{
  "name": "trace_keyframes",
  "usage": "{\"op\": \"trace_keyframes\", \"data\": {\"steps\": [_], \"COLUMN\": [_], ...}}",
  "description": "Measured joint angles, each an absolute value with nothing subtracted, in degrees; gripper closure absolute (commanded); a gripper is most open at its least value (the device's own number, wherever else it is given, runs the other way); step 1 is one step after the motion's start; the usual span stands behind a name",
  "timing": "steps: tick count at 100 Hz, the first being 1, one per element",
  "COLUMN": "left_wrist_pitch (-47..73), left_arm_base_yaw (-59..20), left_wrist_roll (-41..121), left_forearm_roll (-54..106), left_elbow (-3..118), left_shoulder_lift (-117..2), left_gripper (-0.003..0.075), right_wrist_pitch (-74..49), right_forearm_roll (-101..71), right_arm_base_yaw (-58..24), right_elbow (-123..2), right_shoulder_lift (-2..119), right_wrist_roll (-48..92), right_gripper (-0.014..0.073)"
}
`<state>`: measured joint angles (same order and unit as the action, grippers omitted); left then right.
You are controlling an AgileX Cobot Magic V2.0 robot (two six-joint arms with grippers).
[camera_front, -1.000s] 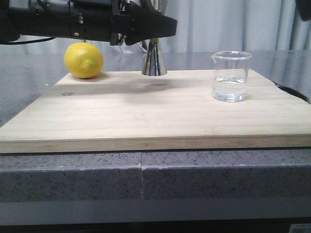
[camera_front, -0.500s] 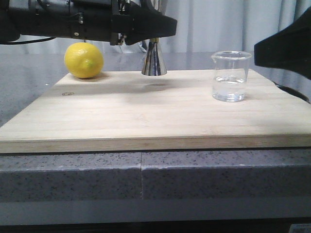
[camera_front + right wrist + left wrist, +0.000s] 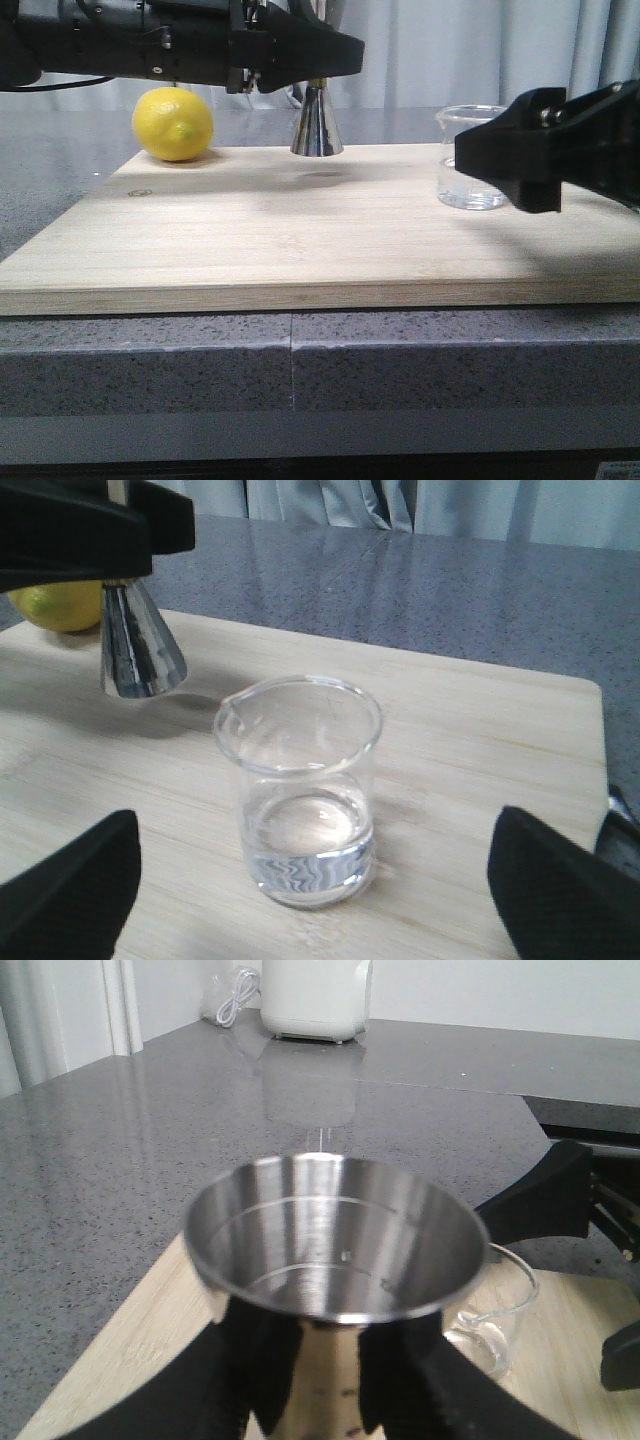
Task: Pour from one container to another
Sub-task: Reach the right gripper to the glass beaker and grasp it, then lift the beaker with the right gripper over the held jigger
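Note:
The glass beaker is still beyond the reach of my right gripper's fingers in the right wrist view, so my right gripper should move about 5 cm toward the beaker and about 3 cm down before it closes.
The steel jigger is held upright above the back of the wooden board. My left gripper is shut on its narrow waist, and part of its upper cone shows above the fingers in the front view. From the left wrist I look down into its empty steel cup, black fingers on both sides. The clear glass beaker, holding a little clear liquid, stands on the board's right part. My right gripper is open, its fingers wide apart, still short of the beaker and not touching it. In the front view this gripper covers part of the beaker.
A yellow lemon lies at the board's back left, beside the jigger. The board rests on a grey speckled counter. A white appliance stands far back on the counter. Curtains hang behind.
My right gripper has come in from the right edge toward the beaker and now partly covers it in the front view. The left gripper and jigger have stayed put.

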<state>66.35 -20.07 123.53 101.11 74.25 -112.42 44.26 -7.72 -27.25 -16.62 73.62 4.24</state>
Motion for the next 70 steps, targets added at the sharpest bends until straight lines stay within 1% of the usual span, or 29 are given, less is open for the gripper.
{"op": "trace_keyframes", "data": {"steps": [14,33,64,70], "left_wrist_pitch": [66.35,66.35,66.43,66.43], "left_arm_base_yaw": [-20.07,-20.07,-20.07,-20.07], "left_wrist_roll": [123.53,123.53,123.53,123.53], "left_forearm_roll": [101.11,101.11,101.11,101.11], "left_elbow": [74.25,74.25,74.25,74.25], "left_shoulder_lift": [-112.42,-112.42,-112.42,-112.42], "left_gripper": [0.0483,0.0483,0.0483,0.0483], "right_wrist_pitch": [47.17,47.27,46.81,46.55], "right_forearm_roll": [-6.69,-6.32,-6.20,-6.20], "right_arm_base_yaw": [-27.25,-27.25,-27.47,-27.47], "right_elbow": [-17.87,-21.30,-24.36,-24.45], "right_shoulder_lift": [78.43,83.12,86.25,86.51], "right_wrist_roll": [2.78,2.25,2.12,2.12], "right_gripper": [-0.0046,-0.0046,-0.0045,-0.0028]}}
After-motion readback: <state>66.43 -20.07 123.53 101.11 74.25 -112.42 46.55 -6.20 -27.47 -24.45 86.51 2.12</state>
